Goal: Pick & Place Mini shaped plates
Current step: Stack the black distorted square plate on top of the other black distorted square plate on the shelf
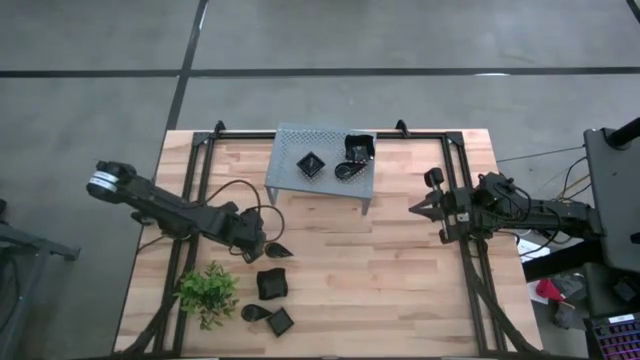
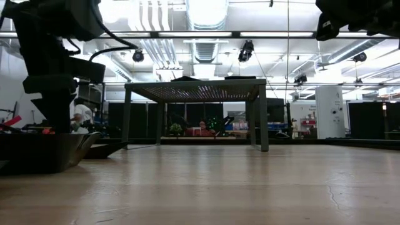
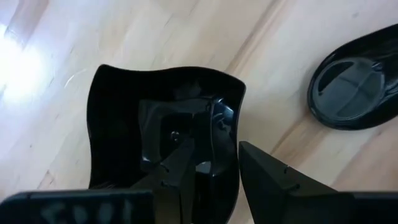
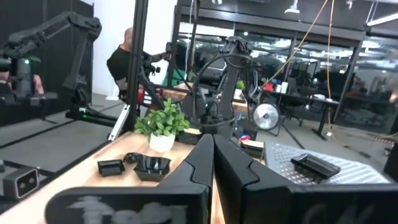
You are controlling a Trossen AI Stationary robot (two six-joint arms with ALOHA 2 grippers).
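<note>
Next, my left gripper grabs the wavy square plate by its wavy rim to move it onto the grey rack.
A square black plate with wavy edges lies on the wooden table under my left gripper, which hides it in the high view. The open gripper points steeply down, one finger inside the plate and the other outside its rim. A teardrop plate lies just beyond it. Three more plates lie near the front: a square one, a teardrop and a small square. My right gripper waits shut and level over the table's right side. My left gripper straddles the square plate's rim from above, one finger inside the hollow and one outside over the wood. The plate rests flat on the table. Whether either finger touches the rim, I cannot tell.
The grey perforated rack stands at the far middle with three black plates on top. A small green plant stands near the front left, close to the loose plates. Bare wood stretches across the middle and right.
</note>
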